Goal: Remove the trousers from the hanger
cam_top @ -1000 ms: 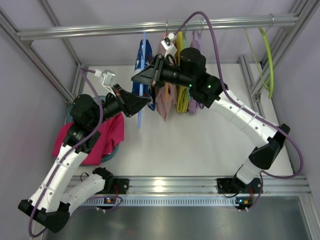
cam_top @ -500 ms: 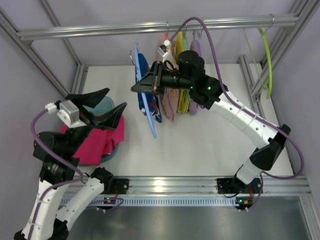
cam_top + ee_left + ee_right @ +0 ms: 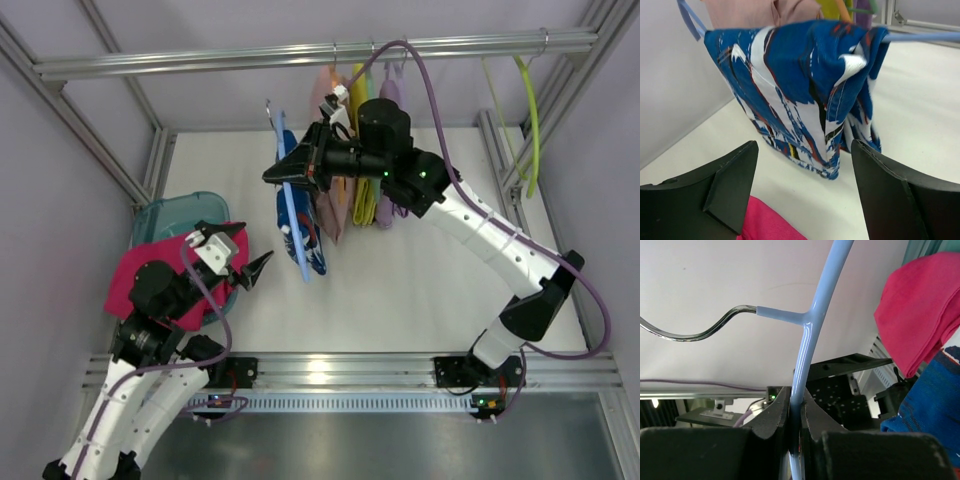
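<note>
Next, my left gripper grabs the trousers' near hanging side, below the fold (image 3: 286,220) (image 3: 799,116), to pull them off the hanger's bar.
The trousers (image 3: 306,238), dark blue cloth with a white and red print, hang folded over the bar of the light-blue hanger (image 3: 288,205). My right gripper (image 3: 287,172) is shut on the hanger's upper arm and holds it tilted in the air, left of the rail's garments. In the right wrist view, the hanger (image 3: 809,335) runs between the shut jaws of the right gripper (image 3: 796,407), its metal hook free. My left gripper (image 3: 247,258) is open, low and left of the trousers. In the left wrist view the trousers (image 3: 800,90) hang ahead of the open left gripper (image 3: 804,150), apart from it.
A magenta garment (image 3: 150,270) lies over a teal basin (image 3: 175,212) at the left, under my left arm. Pink, yellow and lilac garments (image 3: 350,195) hang from the metal rail (image 3: 200,60). A yellow-green hanger (image 3: 530,115) hangs at the far right.
My left gripper has opened and pulled back from the hanger, down toward the near left. The right gripper has kept its hold and tilted the hanger leftward with the trousers on it.
</note>
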